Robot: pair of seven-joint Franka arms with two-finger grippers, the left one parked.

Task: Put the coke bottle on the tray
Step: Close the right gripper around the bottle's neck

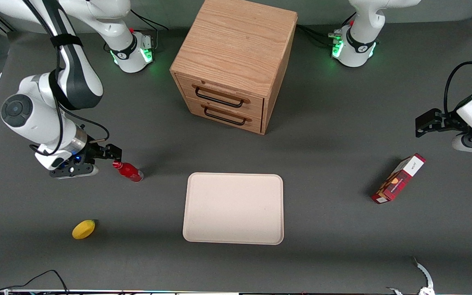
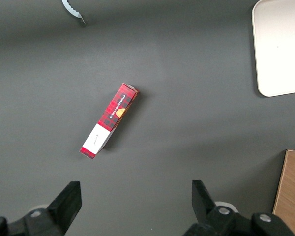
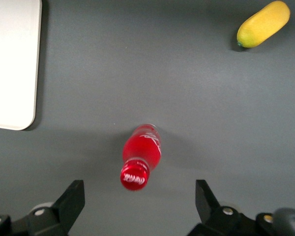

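The small red coke bottle has to go on the tray (image 1: 233, 208), so the robot's right gripper needs to grab the bottle by its cap end (image 1: 117, 164) next.
The coke bottle (image 1: 128, 171) is small and bright red and stands on the grey table beside the tray, toward the working arm's end. In the right wrist view its red cap with white marks (image 3: 134, 175) faces the camera. The tray (image 1: 233, 208) is large, flat and cream, and lies in the middle of the table; its corner shows in the right wrist view (image 3: 12, 64). My right gripper (image 1: 96, 160) hovers above the table right next to the bottle. It is open (image 3: 139, 200) and empty, with the bottle's cap lying just ahead of the wide gap between the fingers.
A yellow fruit (image 1: 83, 229) lies nearer the front camera than the bottle; it also shows in the right wrist view (image 3: 263, 23). The wooden drawer cabinet (image 1: 236, 61) stands farther from the camera than the tray. A red-and-white carton (image 1: 398, 178) lies toward the parked arm's end.
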